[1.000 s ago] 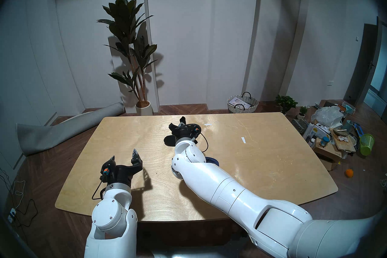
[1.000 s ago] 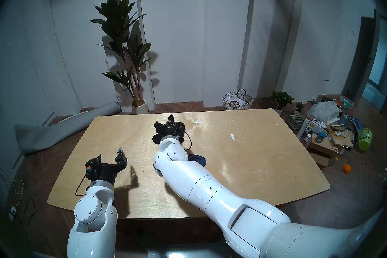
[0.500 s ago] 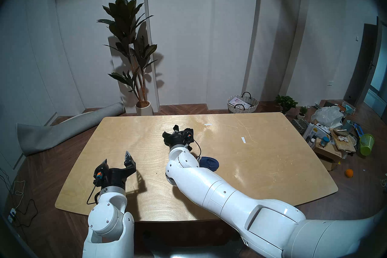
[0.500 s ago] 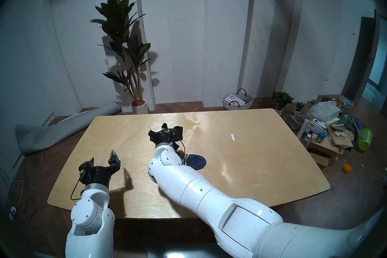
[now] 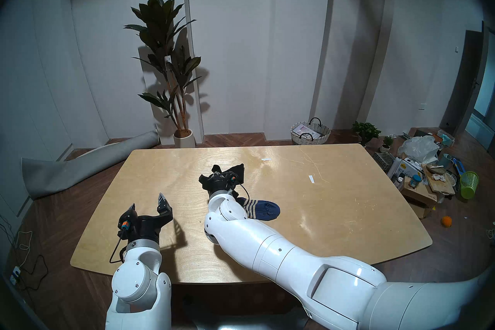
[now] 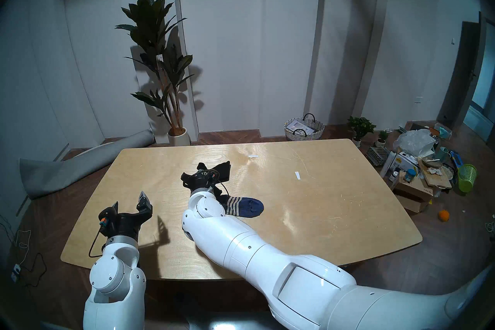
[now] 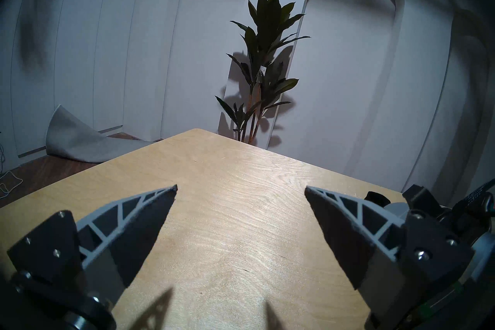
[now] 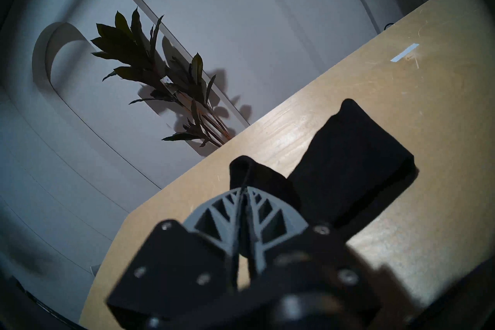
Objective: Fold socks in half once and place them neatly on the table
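Note:
My right gripper's fingers hold the black sock's end [image 8: 242, 170] low over the table, so the black sock would lie flat and it is now time to open.
My right gripper [image 5: 214, 174] [image 8: 243, 190] is shut on one end of the black sock [image 5: 237, 170] [image 8: 348, 160] near the middle of the table [image 5: 334, 214]. The rest of that sock trails to the right on the wood. The navy sock with tan stripes [image 5: 263, 210] [image 6: 245, 207] lies flat beside my right forearm, its cuff end hidden by the arm. My left gripper [image 5: 147, 201] [image 7: 241, 188] is open and empty above the table's near left part.
Two white tape strips [image 5: 266, 159] [image 5: 312, 179] lie on the far right half of the table. On the floor are a rolled grey rug [image 5: 80, 168] at left, a potted plant [image 5: 171, 67], a wicker basket [image 5: 310, 132] and clutter [image 5: 428, 168] at right.
My right arm has drawn back to the left and nearer with the black sock, uncovering the striped navy sock. My left gripper has moved a little back and left, still open.

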Action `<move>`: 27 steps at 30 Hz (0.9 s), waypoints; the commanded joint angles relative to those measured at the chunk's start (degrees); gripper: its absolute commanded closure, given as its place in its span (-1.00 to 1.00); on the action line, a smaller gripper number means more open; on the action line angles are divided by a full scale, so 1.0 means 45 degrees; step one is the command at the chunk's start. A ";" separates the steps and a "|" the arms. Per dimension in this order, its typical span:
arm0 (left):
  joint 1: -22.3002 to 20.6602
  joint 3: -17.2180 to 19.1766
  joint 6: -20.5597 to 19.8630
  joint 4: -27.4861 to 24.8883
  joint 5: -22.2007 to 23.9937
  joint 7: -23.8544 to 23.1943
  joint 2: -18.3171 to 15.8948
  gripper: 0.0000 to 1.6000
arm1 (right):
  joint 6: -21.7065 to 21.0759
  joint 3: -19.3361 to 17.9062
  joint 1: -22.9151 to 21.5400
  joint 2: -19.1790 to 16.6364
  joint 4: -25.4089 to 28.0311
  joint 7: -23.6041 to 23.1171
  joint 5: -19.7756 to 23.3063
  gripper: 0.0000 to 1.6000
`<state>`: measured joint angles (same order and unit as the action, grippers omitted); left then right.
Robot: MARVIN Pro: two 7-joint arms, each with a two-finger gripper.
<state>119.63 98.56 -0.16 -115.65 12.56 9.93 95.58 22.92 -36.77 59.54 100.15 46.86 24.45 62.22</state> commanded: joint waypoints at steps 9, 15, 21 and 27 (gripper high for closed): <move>-0.0119 -0.0035 0.0138 -0.0320 -0.0057 -0.0175 -0.0103 -1.00 | 0.0266 0.0042 0.0525 0.0067 0.2167 -0.1144 0.0527 -1.00; -0.0132 -0.0125 0.0157 -0.0412 -0.0113 -0.0337 -0.0196 -1.00 | 0.0645 -0.0338 0.0428 0.0198 0.3138 -0.1241 0.0931 -1.00; -0.0138 -0.0292 0.0102 -0.0284 -0.0215 -0.0478 -0.0296 -1.00 | 0.0904 -0.1485 0.0363 -0.0313 0.4004 -0.1034 0.1695 -1.00; -0.0169 -0.0468 0.0093 -0.0217 -0.0409 -0.0595 -0.0432 -1.00 | 0.1102 -0.2839 0.0331 -0.1171 0.5084 -0.0809 0.2437 -1.00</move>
<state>119.36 97.16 -0.07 -115.83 11.62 7.90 94.45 26.28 -43.18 62.04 98.54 63.78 20.02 70.34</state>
